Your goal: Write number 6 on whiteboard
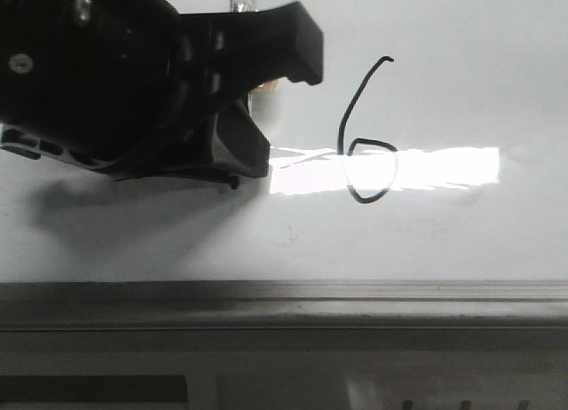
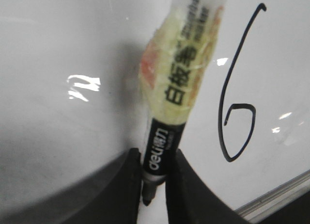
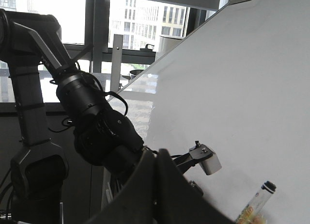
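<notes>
I should release the marker from my left gripper now. The marker's black tip is over the whiteboard (image 1: 461, 73) beside its shadow, so the marker would lie there.
A thin black number 6 (image 1: 366, 144) is drawn on the whiteboard (image 1: 461, 73), its loop over the bright glare; it also shows in the left wrist view (image 2: 237, 103). My left gripper (image 2: 154, 185) is shut on a marker (image 2: 177, 88) wrapped in yellow tape, black tip down between the fingers, to the left of the 6 and apart from it. In the front view the left gripper (image 1: 240, 108) is a black mass left of the 6. My right gripper (image 3: 155, 185) is shut and empty, off the board's side.
The board's grey metal edge strip (image 1: 355, 295) runs along the front. The left arm (image 3: 97, 132) and its wrist camera (image 3: 208, 161) stand beside the board (image 3: 242, 88). The marker's end (image 3: 259, 202) shows low in the right wrist view. Windows lie behind.
</notes>
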You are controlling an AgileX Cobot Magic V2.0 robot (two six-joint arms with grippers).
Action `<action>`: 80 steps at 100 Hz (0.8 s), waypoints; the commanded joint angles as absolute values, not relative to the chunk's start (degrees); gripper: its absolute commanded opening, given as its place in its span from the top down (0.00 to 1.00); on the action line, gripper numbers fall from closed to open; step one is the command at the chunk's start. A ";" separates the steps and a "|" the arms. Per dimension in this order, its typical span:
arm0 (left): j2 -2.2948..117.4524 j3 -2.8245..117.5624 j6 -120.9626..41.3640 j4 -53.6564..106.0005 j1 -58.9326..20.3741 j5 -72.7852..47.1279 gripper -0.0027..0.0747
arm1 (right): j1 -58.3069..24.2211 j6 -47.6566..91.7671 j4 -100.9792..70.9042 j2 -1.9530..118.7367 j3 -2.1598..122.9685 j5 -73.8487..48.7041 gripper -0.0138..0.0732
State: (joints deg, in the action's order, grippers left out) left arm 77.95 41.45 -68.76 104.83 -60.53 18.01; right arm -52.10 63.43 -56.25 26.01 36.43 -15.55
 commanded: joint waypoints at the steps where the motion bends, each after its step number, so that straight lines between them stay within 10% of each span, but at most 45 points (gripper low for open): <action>1: 79.51 41.48 -69.00 106.92 -59.68 26.02 0.99 | -51.76 63.43 -57.70 26.28 37.76 -13.08 0.91; 19: 79.51 41.48 -69.00 106.92 -59.68 26.02 0.97 | -51.76 63.43 -57.70 26.28 37.76 -13.08 0.91; 41: 79.51 41.48 -68.90 106.92 -59.68 26.02 0.68 | -51.76 63.43 -57.70 26.28 37.76 -12.97 0.91; 80: 79.51 41.89 -68.90 106.66 -59.68 26.02 0.57 | -51.76 63.43 -57.70 26.28 37.76 -12.97 0.91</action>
